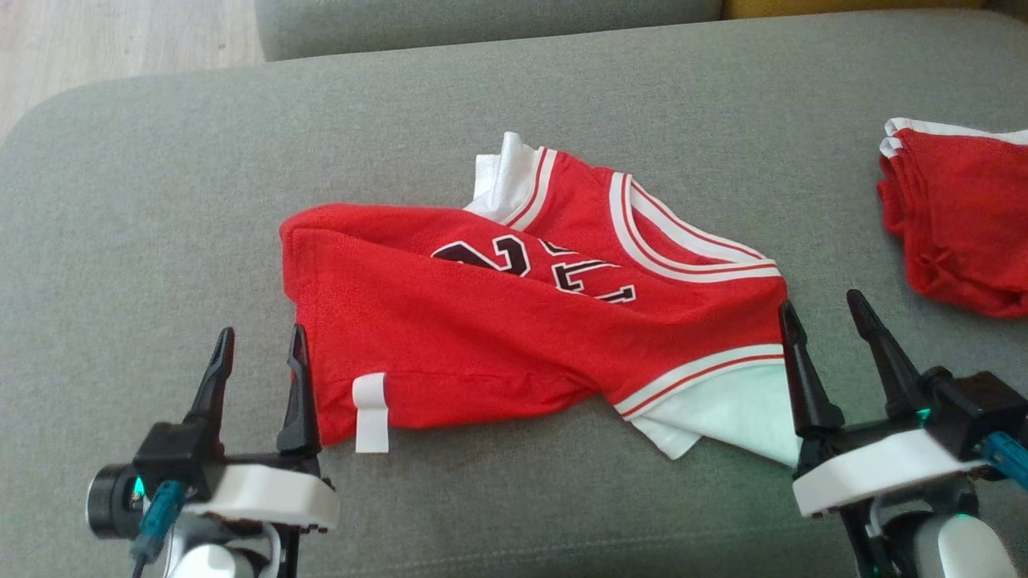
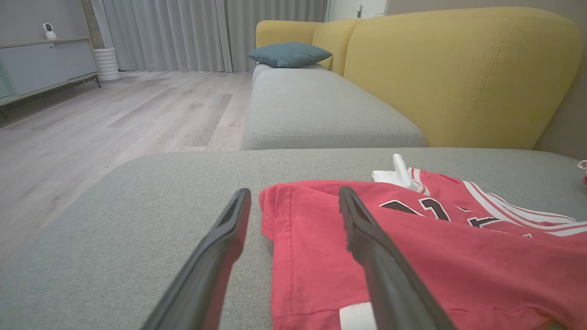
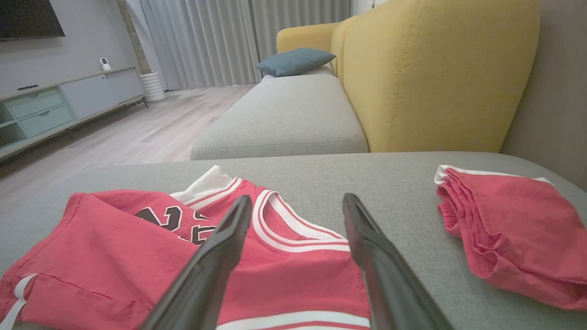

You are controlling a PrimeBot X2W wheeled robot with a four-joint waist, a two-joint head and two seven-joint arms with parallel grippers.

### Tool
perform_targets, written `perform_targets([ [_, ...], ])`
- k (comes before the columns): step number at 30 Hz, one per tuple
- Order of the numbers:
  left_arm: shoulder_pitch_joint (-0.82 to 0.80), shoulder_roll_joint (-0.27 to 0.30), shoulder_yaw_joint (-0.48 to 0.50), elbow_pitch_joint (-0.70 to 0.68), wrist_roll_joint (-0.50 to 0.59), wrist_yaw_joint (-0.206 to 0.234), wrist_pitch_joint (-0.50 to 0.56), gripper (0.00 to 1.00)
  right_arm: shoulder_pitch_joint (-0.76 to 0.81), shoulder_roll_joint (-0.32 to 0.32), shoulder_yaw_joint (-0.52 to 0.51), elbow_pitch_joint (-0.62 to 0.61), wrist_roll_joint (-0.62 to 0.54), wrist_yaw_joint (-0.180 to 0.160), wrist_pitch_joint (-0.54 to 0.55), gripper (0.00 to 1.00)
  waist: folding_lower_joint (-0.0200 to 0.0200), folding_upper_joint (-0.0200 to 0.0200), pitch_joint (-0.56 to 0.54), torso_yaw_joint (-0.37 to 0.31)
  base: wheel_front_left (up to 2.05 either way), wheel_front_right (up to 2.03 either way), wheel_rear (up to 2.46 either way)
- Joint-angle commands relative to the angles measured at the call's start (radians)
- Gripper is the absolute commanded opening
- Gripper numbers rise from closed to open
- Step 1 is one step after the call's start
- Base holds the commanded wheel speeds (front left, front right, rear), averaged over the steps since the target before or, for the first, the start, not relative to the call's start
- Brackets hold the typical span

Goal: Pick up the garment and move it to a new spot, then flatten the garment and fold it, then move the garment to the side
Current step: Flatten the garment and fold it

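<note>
My right gripper grabs the rumpled red jersey by the edge of its white sleeve next, to flatten the jersey.
The garment is a red jersey with white trim and dark numbers. It lies rumpled and partly folded over itself in the middle of the grey cushion. At the jersey's lower left corner my left gripper stands open, its right finger over the red hem. My right gripper is open at the jersey's lower right corner, with its left finger above the striped edge. Neither gripper holds anything.
A second red cloth, folded, lies at the cushion's right edge. Beyond the cushion are another grey seat, a yellow backrest, a blue pillow and wood floor on the left.
</note>
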Motion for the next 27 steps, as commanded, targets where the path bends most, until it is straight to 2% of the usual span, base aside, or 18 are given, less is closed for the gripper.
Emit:
perform_targets([
  [1,-0.03,0.018,0.033,-0.032,0.005,0.0,-0.001,1.0,-0.017,-0.004,0.021,-0.042,0.008,0.004,0.003,1.0,0.0,-0.0001,0.0,0.0,0.0,0.0,0.0],
  [6,-0.036,0.022,0.027,-0.025,0.004,-0.001,0.01,1.0,-0.022,-0.003,0.021,-0.041,0.009,0.004,0.002,1.0,0.0,-0.0001,0.005,-0.003,0.0,0.0,0.0],
  [9,-0.055,0.025,0.015,-0.003,-0.004,-0.017,0.038,1.0,-0.026,-0.002,0.017,-0.043,0.011,0.004,0.001,1.0,0.0,-0.0001,0.017,0.0,0.0,0.0,0.0],
  [17,-0.157,0.031,0.008,0.234,-0.103,-0.108,0.178,1.0,-0.054,0.0,0.031,-0.031,0.02,0.004,-0.003,1.0,0.0,-0.0001,0.066,-0.014,0.0,0.0,0.0],
  [21,-0.185,0.031,0.014,0.333,-0.137,-0.123,0.23,1.0,-0.059,0.001,0.025,-0.023,0.024,0.004,-0.005,1.0,0.0,-0.0001,0.081,-0.025,0.0,0.0,0.0],
  [27,-0.212,0.029,0.008,0.401,-0.153,-0.139,0.259,1.0,-0.064,0.003,0.022,-0.014,0.03,0.004,-0.008,1.0,0.0,-0.0001,0.094,-0.029,0.0,0.0,0.0],
])
